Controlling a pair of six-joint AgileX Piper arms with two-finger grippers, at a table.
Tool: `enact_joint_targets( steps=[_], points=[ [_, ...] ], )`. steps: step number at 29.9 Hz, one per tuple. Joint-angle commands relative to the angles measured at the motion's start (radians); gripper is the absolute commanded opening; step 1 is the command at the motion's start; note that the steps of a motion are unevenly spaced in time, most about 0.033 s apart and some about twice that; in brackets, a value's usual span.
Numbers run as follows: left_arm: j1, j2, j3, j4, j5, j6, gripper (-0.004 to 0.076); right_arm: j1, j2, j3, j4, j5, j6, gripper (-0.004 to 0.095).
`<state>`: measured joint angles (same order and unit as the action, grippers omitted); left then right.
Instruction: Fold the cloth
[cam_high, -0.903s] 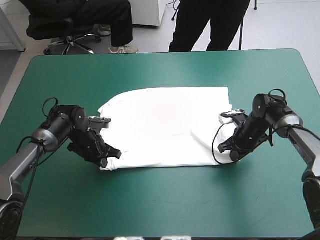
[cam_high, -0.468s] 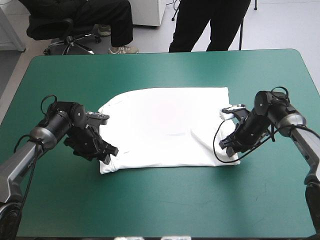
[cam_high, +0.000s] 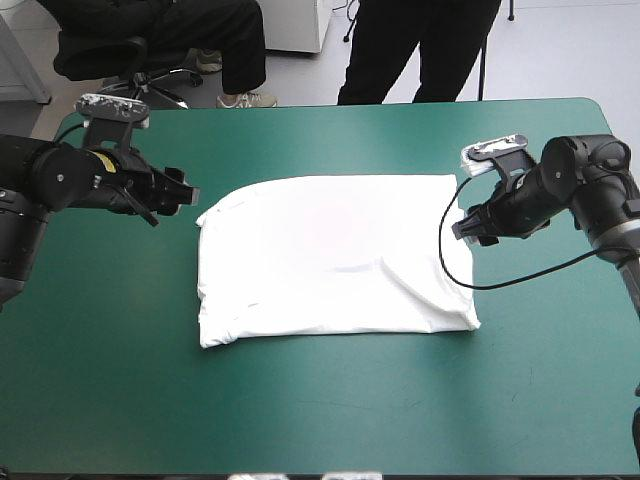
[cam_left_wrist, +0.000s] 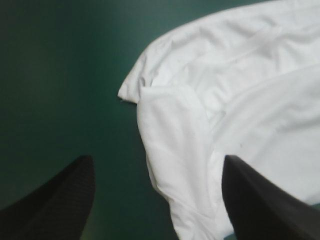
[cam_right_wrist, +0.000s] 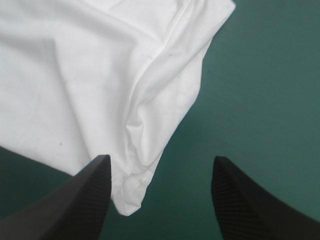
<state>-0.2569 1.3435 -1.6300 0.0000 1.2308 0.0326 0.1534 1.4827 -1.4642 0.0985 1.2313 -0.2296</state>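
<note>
Next, my right gripper should pinch the flat edge of the lower layer at the side of the cloth (cam_high: 330, 260) and bring it toward the middle, since that edge sticks out past the layer on top.
The white T-shirt (cam_high: 330, 260) lies folded into a wide rectangle in the middle of the table, its near edge slightly rumpled. My left gripper (cam_high: 186, 196) hovers off the T-shirt's far left corner, open and holding nothing. In the left wrist view the T-shirt (cam_left_wrist: 240, 100) lies under and ahead of the spread left gripper (cam_left_wrist: 155, 200). My right gripper (cam_high: 466, 228) hangs beside the T-shirt's right edge, open and empty. The right wrist view shows a folded corner of the T-shirt (cam_right_wrist: 75, 75) under the parted right gripper (cam_right_wrist: 157, 195).
The teal-green cover (cam_high: 320, 400) runs as a broad strip between the T-shirt and the table's near edge, with strips at least as wide at the left and right sides.
Both grippers were shut on the T-shirt's near corners earlier. They have opened, let go, risen and drawn back outward and toward the far side. The T-shirt stays flat.
</note>
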Motion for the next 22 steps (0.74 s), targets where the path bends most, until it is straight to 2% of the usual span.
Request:
enact_joint_targets(
  steps=[1, 5, 11, 22],
  points=[
    [-0.004, -0.028, -0.076, 0.0, 0.052, -0.015, 0.0521, -0.004, -0.041, -0.054, -0.051, -0.074, 0.054, 0.0564],
    [-0.004, -0.028, -0.077, 0.0, 0.059, -0.015, 0.0521, -0.004, -0.018, -0.054, -0.099, -0.141, 0.079, 0.0564],
    [-0.004, -0.028, -0.077, -0.024, 0.059, -0.015, 0.0521, -0.004, 0.076, -0.054, -0.099, -0.225, 0.083, 0.0564],
    [-0.004, -0.028, -0.077, -0.019, 0.059, -0.015, 0.0521, -0.004, 0.278, -0.052, -0.122, -0.225, 0.102, 0.049]
  ],
)
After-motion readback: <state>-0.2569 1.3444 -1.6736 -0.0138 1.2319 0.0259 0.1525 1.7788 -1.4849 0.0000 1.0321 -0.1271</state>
